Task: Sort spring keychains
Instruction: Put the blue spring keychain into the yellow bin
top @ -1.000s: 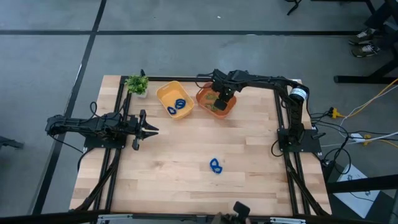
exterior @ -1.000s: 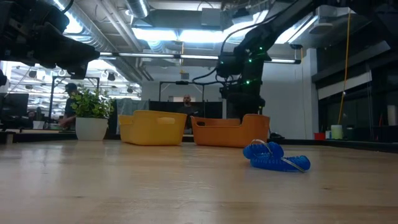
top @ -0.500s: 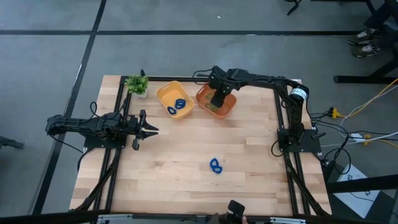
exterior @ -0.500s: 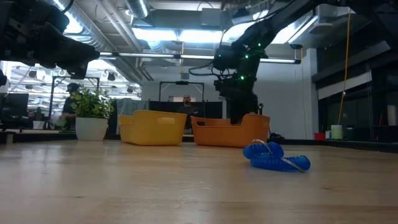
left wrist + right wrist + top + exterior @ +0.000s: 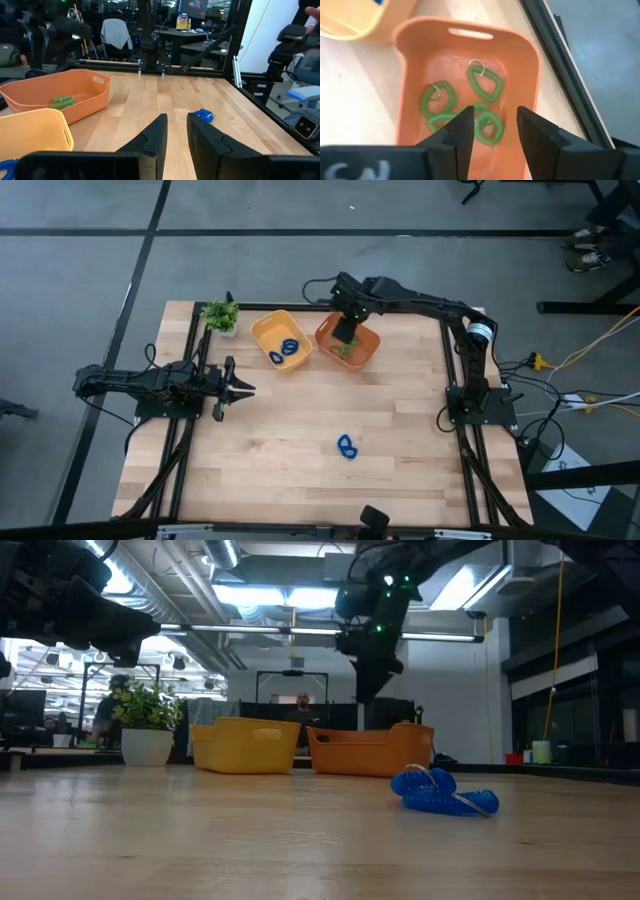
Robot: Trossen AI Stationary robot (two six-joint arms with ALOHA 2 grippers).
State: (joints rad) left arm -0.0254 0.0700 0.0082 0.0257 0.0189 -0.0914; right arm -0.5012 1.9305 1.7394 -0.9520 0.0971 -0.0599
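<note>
The blue spring keychain needs to go in with the blue ones in the yellow tray (image 5: 282, 340), so my right gripper needs to grab it next by its coiled loop (image 5: 346, 447).
The orange tray (image 5: 470, 90) holds several green spring keychains (image 5: 485, 82), lying loose on its floor. My right gripper (image 5: 494, 125) hangs open above that tray (image 5: 348, 345) with nothing between its fingers, well clear of the rim in the low view (image 5: 375, 680). The yellow tray (image 5: 282, 340) beside it holds blue spring keychains (image 5: 288, 348). Two blue spring keychains (image 5: 346, 446) lie on the bare wood near the table's middle front (image 5: 440, 790). My left gripper (image 5: 240, 389) waits open at the table's left, pointing toward the right edge.
A small potted plant (image 5: 220, 315) stands at the far left corner beside the yellow tray. The two trays sit side by side along the far edge. Dark frame rails run along the table's left and right sides. Bare wood stretches around the two blue keychains.
My right gripper has risen straight out of the orange tray and drawn a little toward the far edge; it now hangs well above the rim. The green keychains stay in the tray. The left arm has kept still.
</note>
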